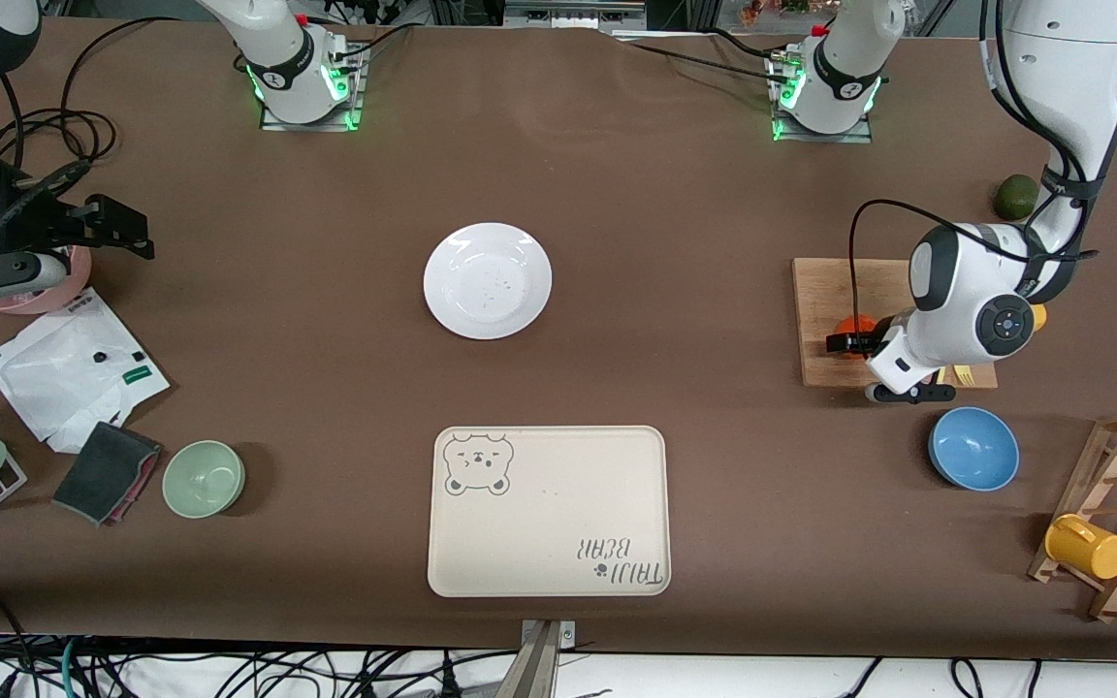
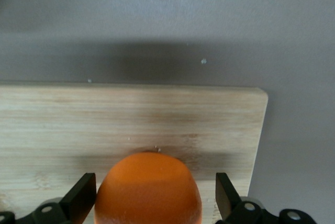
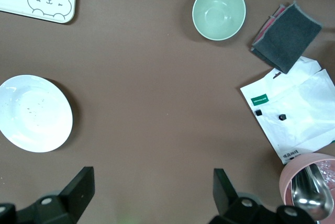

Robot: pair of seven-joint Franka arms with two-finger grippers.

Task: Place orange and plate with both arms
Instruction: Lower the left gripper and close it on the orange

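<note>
I should close my left gripper on the orange [image 2: 148, 192] now, because its fingers are on either side of the orange above the wooden cutting board [image 2: 63, 130].
The orange [image 1: 850, 327] sits on a wooden cutting board [image 1: 822, 296] toward the left arm's end of the table. My left gripper [image 1: 844, 342] is low at the board, open, with a finger on each side of the orange and gaps showing; in the left wrist view the orange [image 2: 149, 187] fills the space between the fingers [image 2: 79, 199]. The white plate [image 1: 488, 280] lies mid-table, also in the right wrist view [image 3: 34, 113]. My right gripper [image 1: 132, 233] is open and empty, up over the right arm's end of the table; its wrist view [image 3: 153, 187] shows only bare table between the fingers.
A cream bear-print tray [image 1: 549, 509] lies nearer the camera than the plate. A green bowl [image 1: 204, 478], grey cloth [image 1: 105, 470], white bag [image 1: 69, 368] and pink dish [image 1: 45, 291] are at the right arm's end. A blue bowl [image 1: 973, 448], mug rack [image 1: 1116, 523] and dark green fruit [image 1: 1016, 197] are near the board.
</note>
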